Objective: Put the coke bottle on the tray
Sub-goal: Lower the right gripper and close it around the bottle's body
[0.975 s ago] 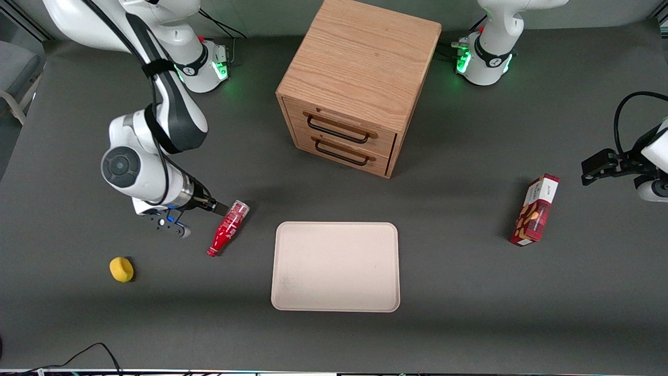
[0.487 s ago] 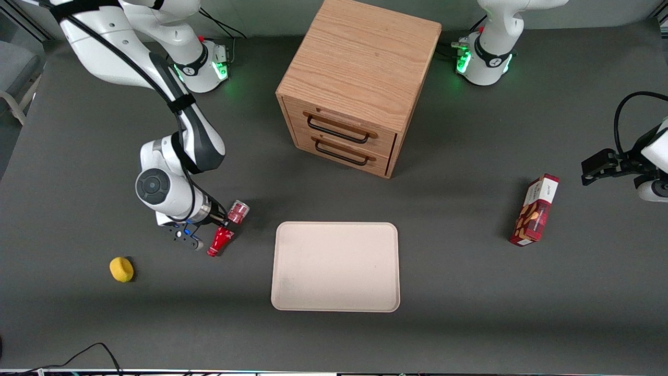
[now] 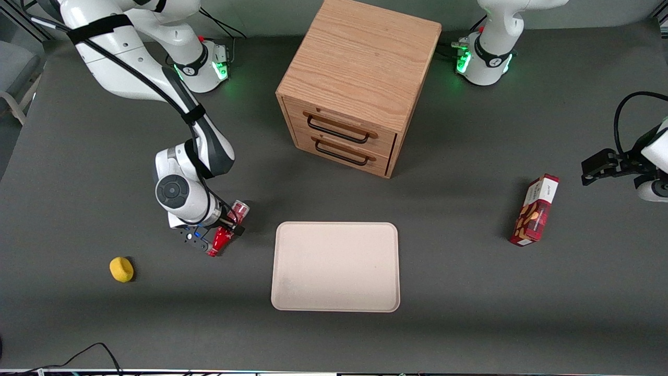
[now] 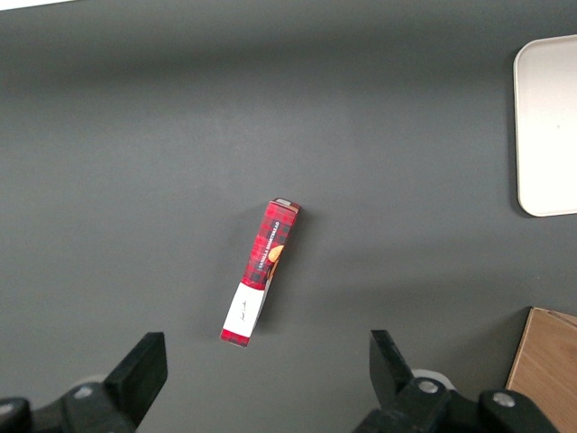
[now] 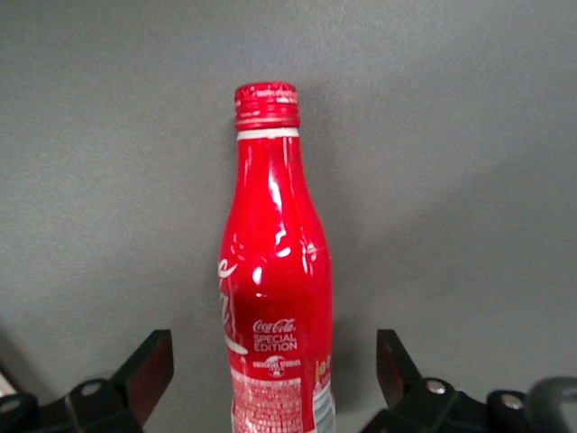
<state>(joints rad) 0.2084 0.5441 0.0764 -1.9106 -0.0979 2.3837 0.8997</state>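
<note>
My right gripper picks up the coke bottle by its labeled lower body (image 5: pixel 278 388) next, to place the bottle on the tray.
The coke bottle (image 3: pixel 221 237) lies on its side on the dark table, red with white lettering, its cap pointing toward the front camera and its silvery base (image 3: pixel 240 209) away from it. My right gripper (image 3: pixel 228 223) is low over the bottle's middle and open, one finger on each side of the body. In the right wrist view the coke bottle (image 5: pixel 275 271) runs between the fingers (image 5: pixel 149 363) with a gap on both sides, so the gripper (image 5: pixel 270 365) does not touch it. The pale beige tray (image 3: pixel 335 266) lies flat close beside the bottle, toward the parked arm's end.
A wooden drawer cabinet (image 3: pixel 360 89) stands farther from the front camera than the tray. A red snack box (image 3: pixel 535 211) lies toward the parked arm's end. A small yellow object (image 3: pixel 121 269) lies toward the working arm's end, nearer the camera than the bottle.
My right arm has swung toward the bottle. The gripper has gone from beside its base to straddling its middle. The bottle has not moved.
</note>
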